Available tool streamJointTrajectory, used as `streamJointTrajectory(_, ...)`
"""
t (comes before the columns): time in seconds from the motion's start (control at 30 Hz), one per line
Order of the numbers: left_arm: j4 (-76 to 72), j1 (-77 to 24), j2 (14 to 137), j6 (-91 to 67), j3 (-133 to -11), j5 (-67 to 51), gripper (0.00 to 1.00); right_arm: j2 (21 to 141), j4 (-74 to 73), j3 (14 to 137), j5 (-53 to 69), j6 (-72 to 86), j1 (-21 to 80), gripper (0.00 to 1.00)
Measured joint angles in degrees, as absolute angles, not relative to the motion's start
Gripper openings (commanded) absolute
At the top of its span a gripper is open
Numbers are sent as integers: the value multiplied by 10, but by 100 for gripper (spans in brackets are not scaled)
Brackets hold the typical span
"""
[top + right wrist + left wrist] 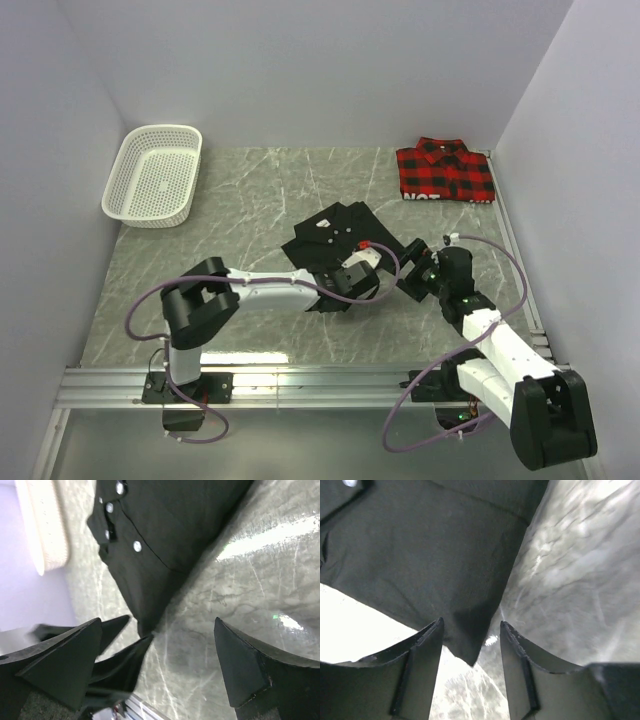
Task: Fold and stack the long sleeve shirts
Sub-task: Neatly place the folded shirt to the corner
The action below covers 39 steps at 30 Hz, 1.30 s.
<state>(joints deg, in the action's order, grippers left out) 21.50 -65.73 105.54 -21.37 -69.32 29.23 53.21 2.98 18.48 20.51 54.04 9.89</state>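
The robot's right hand needs to reach for and grab the middle of the folded black shirt's right edge, so the shirt's body stays free to be stacked over the plaid shirt (445, 170).
The black shirt (335, 240) lies folded mid-table, its pale buttons showing in the right wrist view (165, 535). My left gripper (362, 272) is at its near right corner. In the left wrist view (472, 622) it is open, with the shirt's corner (465, 580) reaching between the fingers. My right gripper (412, 272) is just right of that corner, open and empty over bare table (158, 622). The left gripper's fingers (122, 662) show in the right wrist view. The red-and-black plaid shirt (445, 170) lies folded at the back right.
A white mesh basket (155, 175) stands at the back left and also shows in the right wrist view (42, 530). Walls close in the marble table (250, 200) on the left, back and right. The two grippers are close together.
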Motion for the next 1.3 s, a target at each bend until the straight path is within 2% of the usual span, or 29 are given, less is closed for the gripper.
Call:
streamJointTrajectory(0.1, 220, -661, 1087, -204, -703, 306, 45, 525, 54, 171, 204, 558, 97, 100)
streamJointTrajectory(0.33, 222, -661, 1110, -204, -710, 322, 14, 558, 126, 131, 201, 611, 97, 99)
streamJointTrajectory(0.47, 222, -661, 1112, -205, -713, 324, 5, 595, 183, 108, 187, 648, 107, 100)
streamJointTrajectory(0.83, 222, -656, 1107, -218, -714, 300, 4, 759, 362, 112, 149, 735, 177, 100)
streamJointTrajectory(1.3, 216, -632, 1032, -251, -714, 224, 6, 960, 524, 204, 129, 808, 225, 98)
